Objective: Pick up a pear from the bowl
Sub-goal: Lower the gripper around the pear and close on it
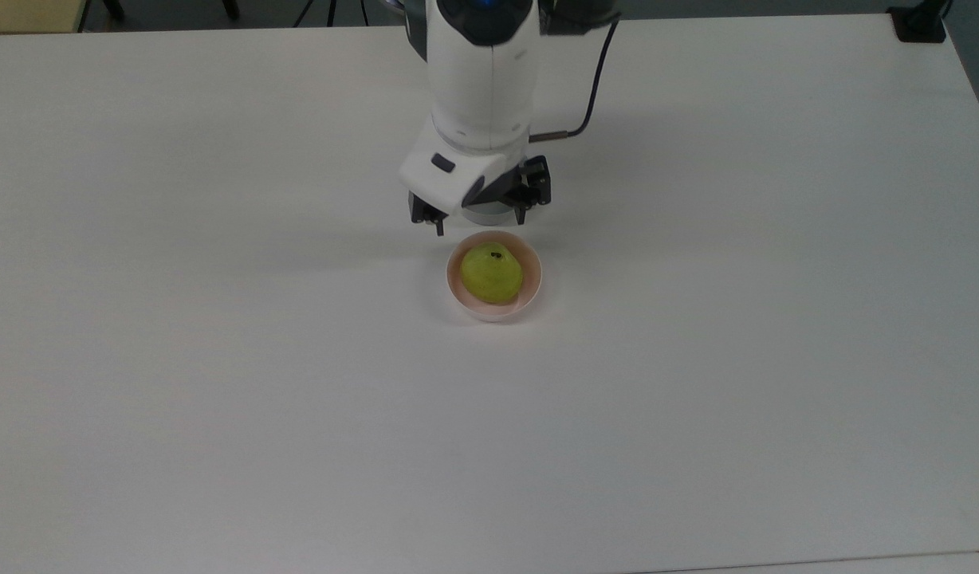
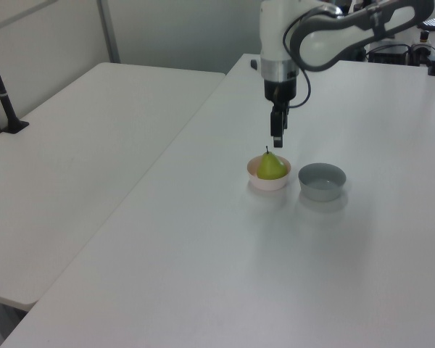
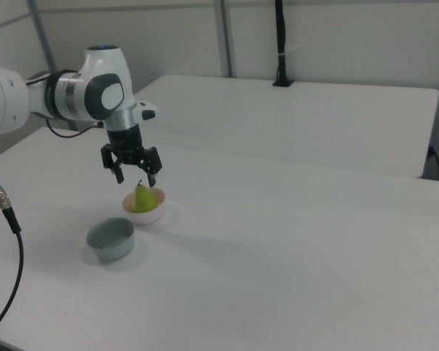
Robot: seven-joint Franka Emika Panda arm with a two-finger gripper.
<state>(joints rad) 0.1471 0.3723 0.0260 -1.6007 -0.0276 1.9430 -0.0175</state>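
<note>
My gripper grabs the pear around its wide body next, to lift the pear out of the pink bowl point(image 2: 267, 181).
A yellow-green pear point(image 1: 492, 273) with a dark stem stands upright in the pale pink bowl point(image 1: 450, 277) at mid-table. My gripper point(image 1: 480, 226) is open and hangs just beyond the bowl's far rim in the top view. In the right view the gripper point(image 3: 136, 179) spreads its two fingers above the pear point(image 3: 140, 198) and the bowl point(image 3: 148, 214), without touching either. In the left view the gripper point(image 2: 277, 141) hovers just above the stem of the pear point(image 2: 272, 166) in its bowl point(image 2: 267, 181).
A grey bowl point(image 2: 322, 181) stands right next to the pink one and holds nothing; in the top view my wrist covers most of it. A black cable point(image 1: 587, 100) trails from the arm. A second white table point(image 2: 80, 145) adjoins this one.
</note>
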